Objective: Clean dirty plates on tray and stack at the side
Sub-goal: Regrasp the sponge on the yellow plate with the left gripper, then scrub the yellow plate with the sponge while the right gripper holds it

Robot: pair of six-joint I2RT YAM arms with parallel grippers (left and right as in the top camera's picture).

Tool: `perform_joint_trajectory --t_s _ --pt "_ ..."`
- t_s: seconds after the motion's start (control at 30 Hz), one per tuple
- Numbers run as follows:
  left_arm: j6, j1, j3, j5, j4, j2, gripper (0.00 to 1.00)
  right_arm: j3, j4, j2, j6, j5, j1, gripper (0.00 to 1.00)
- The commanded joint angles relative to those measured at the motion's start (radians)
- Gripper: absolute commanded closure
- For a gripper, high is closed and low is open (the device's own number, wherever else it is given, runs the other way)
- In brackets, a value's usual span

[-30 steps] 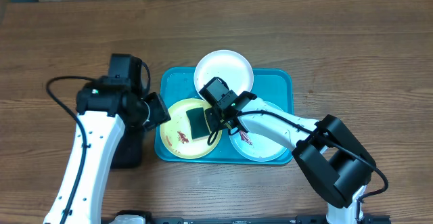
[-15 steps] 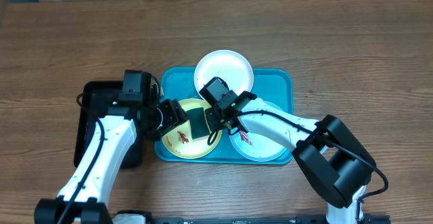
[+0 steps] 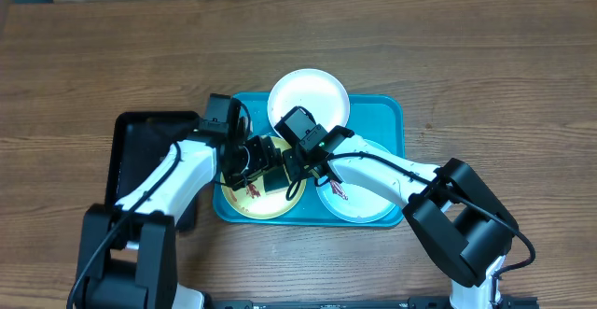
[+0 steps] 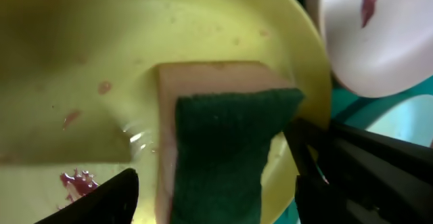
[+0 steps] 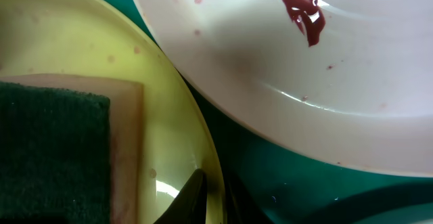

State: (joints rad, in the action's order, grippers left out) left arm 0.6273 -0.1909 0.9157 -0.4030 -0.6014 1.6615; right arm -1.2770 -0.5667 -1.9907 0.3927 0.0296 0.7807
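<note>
The left gripper grips the sponge (image 3: 277, 180) across its green top next, leaving the sponge's pink bottom side free against the plate to wipe it clean.
The yellow-green plate (image 3: 266, 204) lies at the front left of the turquoise tray (image 3: 382, 113) and has a red smear. A green-topped sponge (image 3: 277, 180) lies on it. My left gripper (image 3: 256, 157) is open, with one jaw on each side of the sponge (image 4: 223, 136). My right gripper (image 3: 297, 166) is shut on the yellow-green plate's right rim (image 5: 213, 183). The pale mint plate (image 3: 364, 197) lies at the front right with a reddish smear. The white plate (image 3: 309, 94) sits at the tray's far edge.
A black tray (image 3: 140, 146) lies left of the turquoise tray, partly under my left arm. The two arms meet over the yellow-green plate, with their grippers close together. Bare wooden table surrounds both trays.
My left arm has swung right from over the black tray to the yellow-green plate, and its open jaws now straddle the sponge. The right gripper has stayed on the plate's rim.
</note>
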Motion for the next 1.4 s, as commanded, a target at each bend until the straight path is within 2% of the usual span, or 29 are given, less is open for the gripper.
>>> perform_joint_trajectory --t_s 0.0,0.33,0.53,0.7,1.03,1.37 --pt "0.016 -0.003 -0.01 0.01 0.007 0.017 0.29 0.008 -0.002 -0.019 0.005 0.014 0.001 0.89" --pt "0.017 -0.044 -0.01 0.087 0.013 0.019 0.32 0.008 -0.002 -0.019 0.005 0.014 0.001 0.89" --pt "0.028 -0.045 -0.01 0.095 0.037 0.019 0.41 0.008 0.001 -0.019 0.005 0.014 0.001 0.89" --pt "0.028 -0.045 -0.011 0.126 0.033 0.019 0.53 0.008 0.0 -0.019 0.005 0.014 0.001 0.89" --pt "0.06 -0.045 -0.011 0.126 0.033 0.019 0.57 0.008 -0.002 -0.019 0.005 0.014 0.001 0.89" --pt "0.061 -0.072 -0.024 0.264 0.01 0.019 0.83 0.008 -0.003 -0.019 0.005 0.014 0.001 0.89"
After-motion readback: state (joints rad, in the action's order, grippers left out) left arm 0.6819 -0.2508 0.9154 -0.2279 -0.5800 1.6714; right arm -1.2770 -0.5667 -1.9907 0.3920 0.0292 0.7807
